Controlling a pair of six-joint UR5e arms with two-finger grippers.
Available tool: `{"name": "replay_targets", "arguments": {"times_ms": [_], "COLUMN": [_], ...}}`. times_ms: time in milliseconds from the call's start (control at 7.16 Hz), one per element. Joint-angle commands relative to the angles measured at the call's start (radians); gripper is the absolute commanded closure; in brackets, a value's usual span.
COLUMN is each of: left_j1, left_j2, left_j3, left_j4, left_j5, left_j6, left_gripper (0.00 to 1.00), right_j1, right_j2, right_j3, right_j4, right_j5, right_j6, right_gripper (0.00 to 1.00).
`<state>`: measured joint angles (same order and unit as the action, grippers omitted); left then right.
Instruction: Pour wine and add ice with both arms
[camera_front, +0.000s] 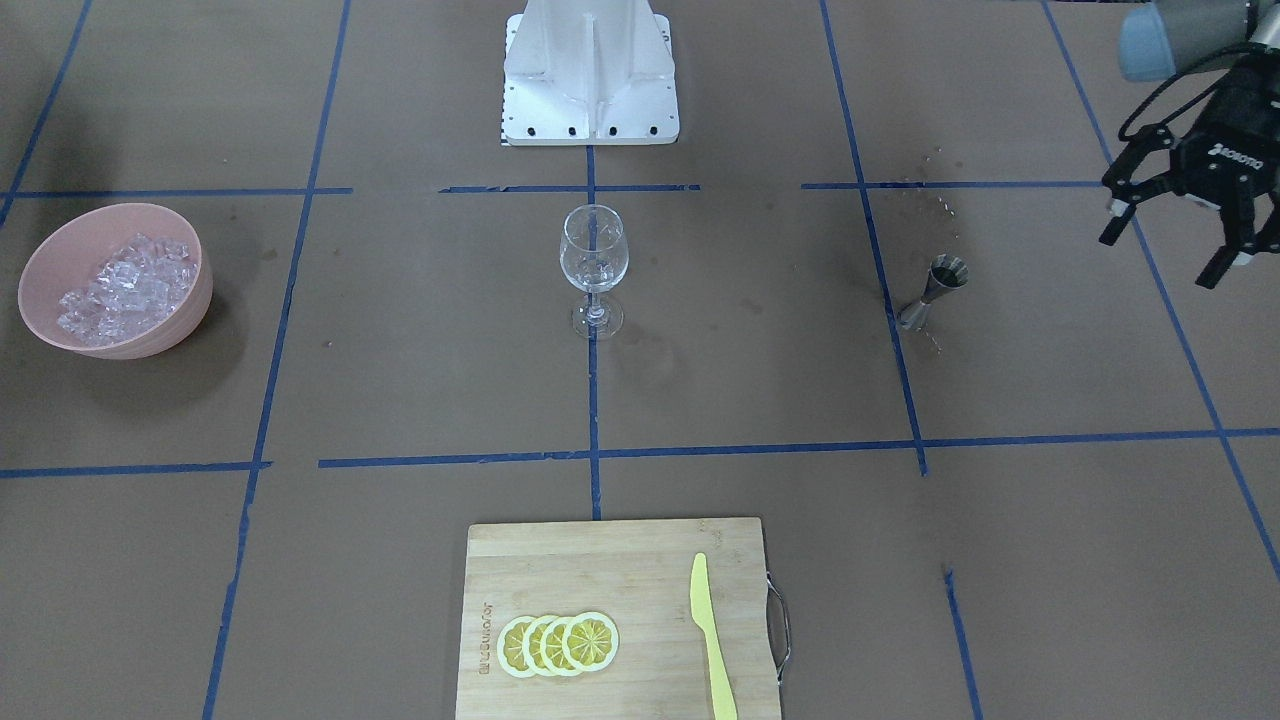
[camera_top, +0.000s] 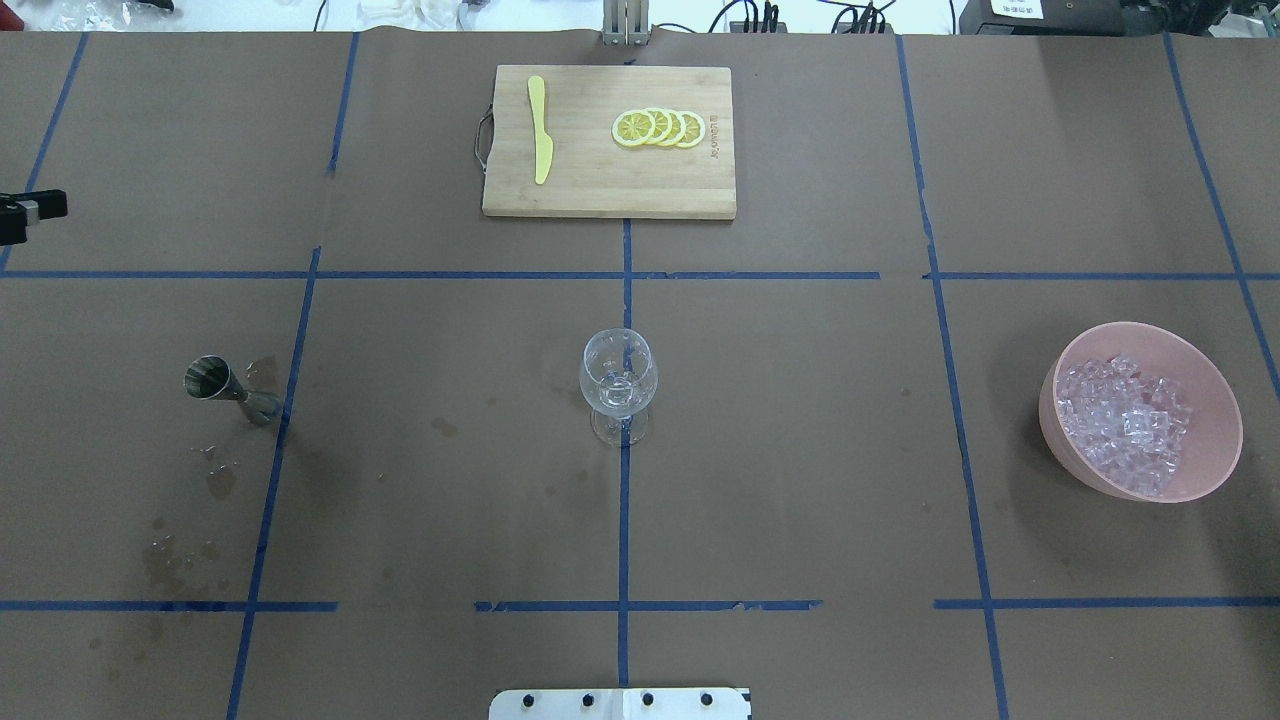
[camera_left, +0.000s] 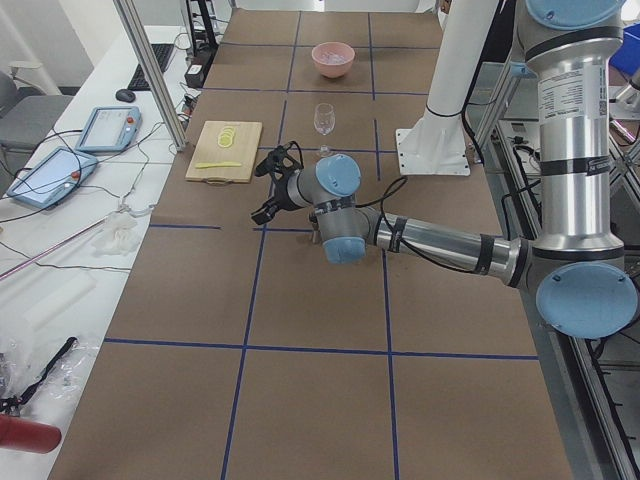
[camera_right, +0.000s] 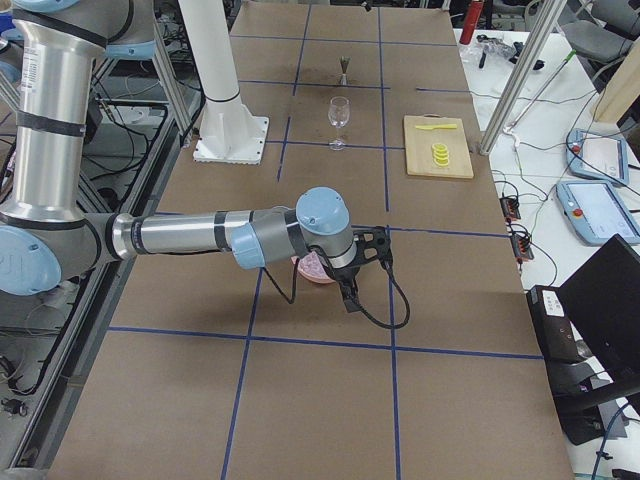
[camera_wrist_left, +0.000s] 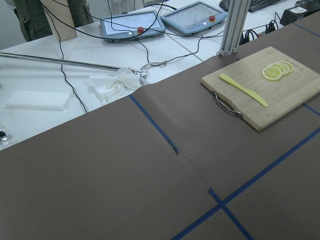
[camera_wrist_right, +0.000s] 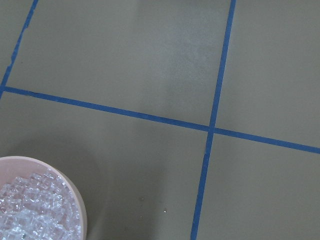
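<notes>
The steel jigger gets wide toward its open cup (camera_front: 948, 272). My left gripper needs to grab it next by its narrow middle (camera_front: 929, 298), where the sloping sides meet.
The ice (camera_front: 125, 285) is a heap of small clear cubes in a pink bowl (camera_front: 175, 330) on the robot's right side of the table; ice (camera_top: 1125, 425) and bowl (camera_top: 1215, 440) also show overhead. A clear wine glass (camera_front: 594, 265) stands upright at the table's middle. A steel jigger (camera_front: 935, 290) stands on the robot's left side. My left gripper (camera_front: 1165, 255) is open and empty, in the air beyond the jigger. My right gripper (camera_right: 352, 280) hovers beside the bowl (camera_right: 318, 272); I cannot tell if it is open. The right wrist view shows ice (camera_wrist_right: 35, 210) at its bottom left.
A bamboo cutting board (camera_front: 600, 560) at the far edge from the robot carries lemon slices (camera_front: 557, 643) and a yellow knife (camera_front: 710, 640). Wet spots (camera_top: 215, 475) mark the paper near the jigger (camera_top: 225, 388). The white pedestal base (camera_front: 590, 75) stands behind the glass.
</notes>
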<state>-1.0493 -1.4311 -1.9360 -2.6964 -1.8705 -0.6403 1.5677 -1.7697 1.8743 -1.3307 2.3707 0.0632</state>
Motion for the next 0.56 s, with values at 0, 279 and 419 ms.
{"name": "replay_targets", "arguments": {"times_ms": [0,279,419], "left_j1": [0.243,0.377,0.484], "left_j2": [0.044,0.119,0.118], "left_j3": [-0.052,-0.049,-0.041], "left_j4": [-0.003,-0.109,-0.108], "left_j5": [0.343,0.572,0.712], "left_j6": [-0.080,-0.123,-0.195], "left_gripper": [0.00,0.00,0.00], "right_j1": [0.000,0.000,0.000], "right_j2": [-0.002,-0.002,-0.002], "right_j3": [0.002,0.003,0.015], "right_j4": [0.002,0.004,0.004], "right_j5": [-0.001,-0.001,-0.001], "right_j6": [0.009,0.015,0.036], "right_gripper": [0.00,0.00,0.00]}}
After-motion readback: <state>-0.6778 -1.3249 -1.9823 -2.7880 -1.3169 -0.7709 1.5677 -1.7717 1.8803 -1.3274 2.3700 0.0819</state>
